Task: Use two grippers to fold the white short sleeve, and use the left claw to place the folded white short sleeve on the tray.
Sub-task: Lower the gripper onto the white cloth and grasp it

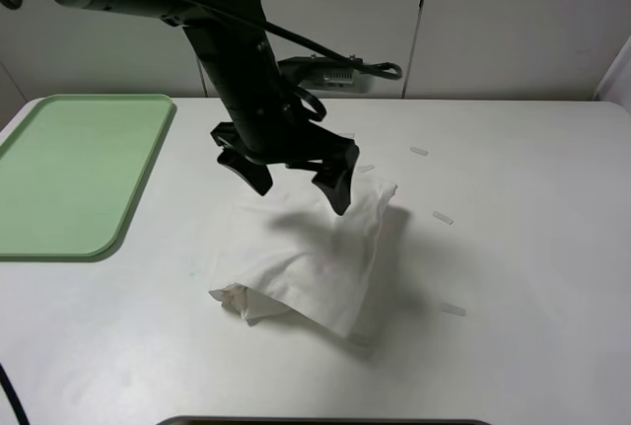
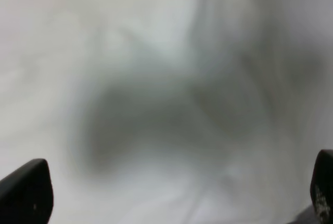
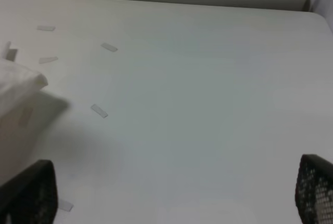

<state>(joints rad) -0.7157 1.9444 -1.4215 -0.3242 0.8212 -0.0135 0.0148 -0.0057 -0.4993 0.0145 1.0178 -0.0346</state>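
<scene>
The left gripper grabs the folded white short sleeve by its bundled body (image 1: 301, 223) next, to place it on the tray.
The white short sleeve (image 1: 315, 262) lies folded into a rumpled bundle in the middle of the table. My left claw (image 1: 301, 193) hovers just above its far edge, jaws wide open, holding nothing. The left wrist view is filled by the blurred white short sleeve (image 2: 156, 78), with the left gripper (image 2: 174, 193) spread to both corners. The pale green tray (image 1: 148, 164) sits empty at the far left of the table. My right gripper (image 3: 171, 193) is open over bare table, with a corner of the short sleeve (image 3: 15, 86) off to one side. The exterior view does not show the right arm.
Small pale tape strips (image 1: 441, 217) are stuck to the table to the right of the shirt and also show as tape strips (image 3: 99, 110) in the right wrist view. A cable and grey box (image 1: 330, 72) are mounted on my left arm.
</scene>
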